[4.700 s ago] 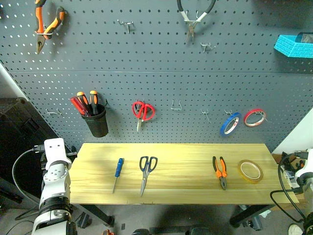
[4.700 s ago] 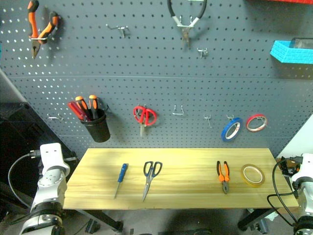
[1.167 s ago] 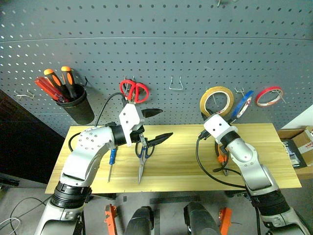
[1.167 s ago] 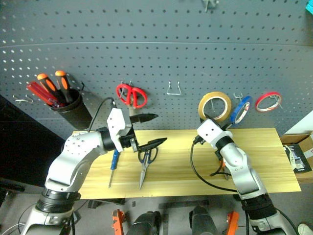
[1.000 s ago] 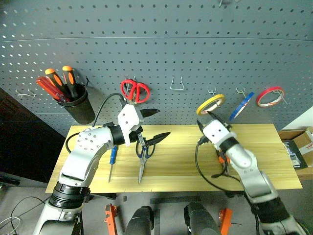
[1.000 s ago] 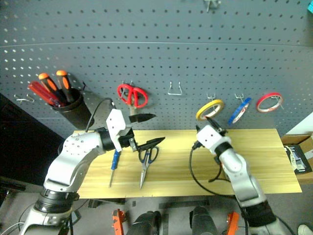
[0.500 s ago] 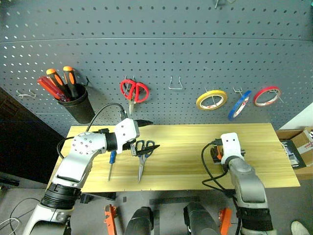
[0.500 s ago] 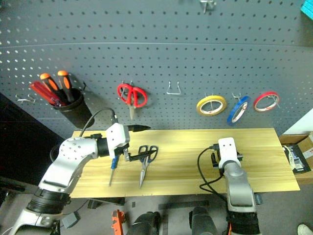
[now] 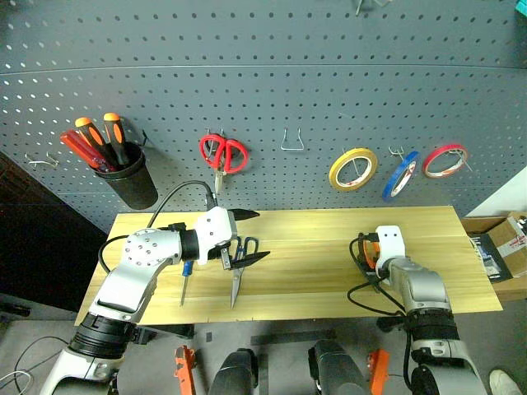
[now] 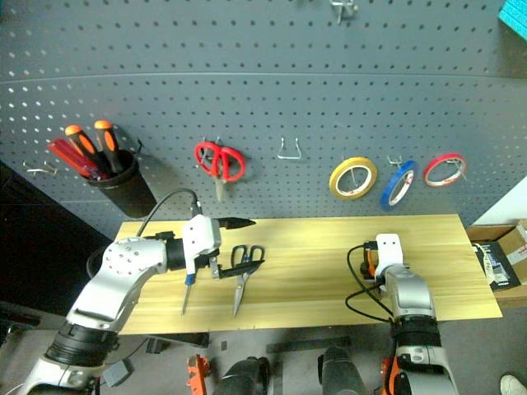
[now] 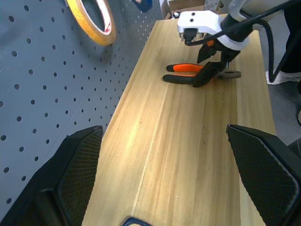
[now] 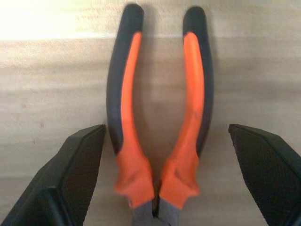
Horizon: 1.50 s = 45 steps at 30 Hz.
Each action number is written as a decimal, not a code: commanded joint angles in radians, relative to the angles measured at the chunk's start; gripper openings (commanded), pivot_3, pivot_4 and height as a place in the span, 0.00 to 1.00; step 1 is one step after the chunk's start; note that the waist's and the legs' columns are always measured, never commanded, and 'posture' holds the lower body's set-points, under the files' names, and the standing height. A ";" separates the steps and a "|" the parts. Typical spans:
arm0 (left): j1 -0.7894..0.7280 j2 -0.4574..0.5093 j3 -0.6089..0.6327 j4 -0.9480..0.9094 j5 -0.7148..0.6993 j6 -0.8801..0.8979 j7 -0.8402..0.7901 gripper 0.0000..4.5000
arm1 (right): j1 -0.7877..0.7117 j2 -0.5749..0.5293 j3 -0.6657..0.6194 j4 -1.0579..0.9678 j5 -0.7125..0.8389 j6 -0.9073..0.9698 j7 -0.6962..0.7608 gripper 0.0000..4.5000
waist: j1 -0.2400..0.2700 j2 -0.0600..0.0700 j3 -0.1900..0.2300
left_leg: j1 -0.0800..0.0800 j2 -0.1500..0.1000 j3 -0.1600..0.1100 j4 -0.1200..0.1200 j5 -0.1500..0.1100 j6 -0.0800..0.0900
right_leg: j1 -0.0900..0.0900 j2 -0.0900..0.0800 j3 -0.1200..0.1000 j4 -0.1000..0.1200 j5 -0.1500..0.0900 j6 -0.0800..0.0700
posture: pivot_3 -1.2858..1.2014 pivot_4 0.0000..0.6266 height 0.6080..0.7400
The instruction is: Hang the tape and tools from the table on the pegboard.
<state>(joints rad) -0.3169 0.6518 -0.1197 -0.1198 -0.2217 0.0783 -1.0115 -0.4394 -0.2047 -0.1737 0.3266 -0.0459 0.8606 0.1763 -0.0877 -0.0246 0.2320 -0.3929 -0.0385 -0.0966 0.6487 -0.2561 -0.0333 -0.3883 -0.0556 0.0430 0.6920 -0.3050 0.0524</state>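
My right gripper's fingers reach down beside both orange-and-black handles and would catch the pliers, so it is time to close on them now.
The yellow tape (image 9: 354, 167) hangs on a hook of the dark grey pegboard (image 9: 329, 82). On the wooden table (image 9: 313, 247) lie the blue-handled screwdriver (image 9: 185, 280), the dark-handled scissors (image 9: 237, 276) and the orange-and-black pliers (image 12: 160, 117). My left gripper (image 9: 257, 236) is open just over the scissors' handles, holding nothing. My right gripper (image 12: 164, 131) is open and points down at the pliers, one finger on each side of the handles. The left wrist view shows that right gripper (image 11: 214, 63) over the pliers (image 11: 197, 73).
Blue tape (image 9: 398, 174) and red tape (image 9: 445, 160) hang right of the yellow roll. Red scissors (image 9: 222, 152) and a black cup of screwdrivers (image 9: 128, 177) hang further left. An empty hook (image 9: 291, 141) sits between them. A cardboard box (image 9: 502, 247) stands past the table's right end.
My right gripper let go of the yellow tape on its hook, dropped to the table and now stands open over the pliers. My left gripper sank a little toward the scissors.
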 commanded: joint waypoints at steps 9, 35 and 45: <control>0.015 -0.007 0.020 -0.036 0.003 -0.009 0.031 0.99 | -0.052 -0.027 -0.014 0.153 0.073 0.030 0.004 0.65 | 0.002 -0.007 -0.012 | 0.001 0.000 0.000 0.000 0.000 0.000 | 0.001 0.000 0.000 0.000 0.000 0.000 | 0.50 0.30 1.00; 0.235 -0.122 0.332 -0.157 -0.250 0.127 0.269 0.99 | -0.320 0.216 0.396 -0.566 -0.099 -0.471 -0.202 0.65 | 0.005 -0.004 -0.013 | -0.006 0.001 -0.004 -0.002 0.006 -0.007 | -0.012 0.001 -0.001 0.006 0.004 -0.003 | 0.51 0.31 1.00; 0.208 -0.132 0.300 -0.160 -0.231 0.125 0.273 0.99 | -0.483 0.279 0.357 -0.224 -0.124 -0.760 -0.298 0.65 | 0.007 -0.004 -0.013 | -0.009 0.002 -0.001 -0.004 0.006 -0.007 | -0.017 0.001 -0.001 0.005 0.003 -0.004 | 0.52 0.31 1.00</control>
<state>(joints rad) -0.0934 0.5166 0.1876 -0.2439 -0.4530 0.2136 -0.7360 -0.8777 0.0624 0.1857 0.0985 -0.1464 0.1929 -0.0999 -0.0808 -0.0284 0.2193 -0.4015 -0.0368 -0.0976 0.6449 -0.2499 -0.0403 -0.4050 -0.0547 0.0422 0.6970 -0.3015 0.0487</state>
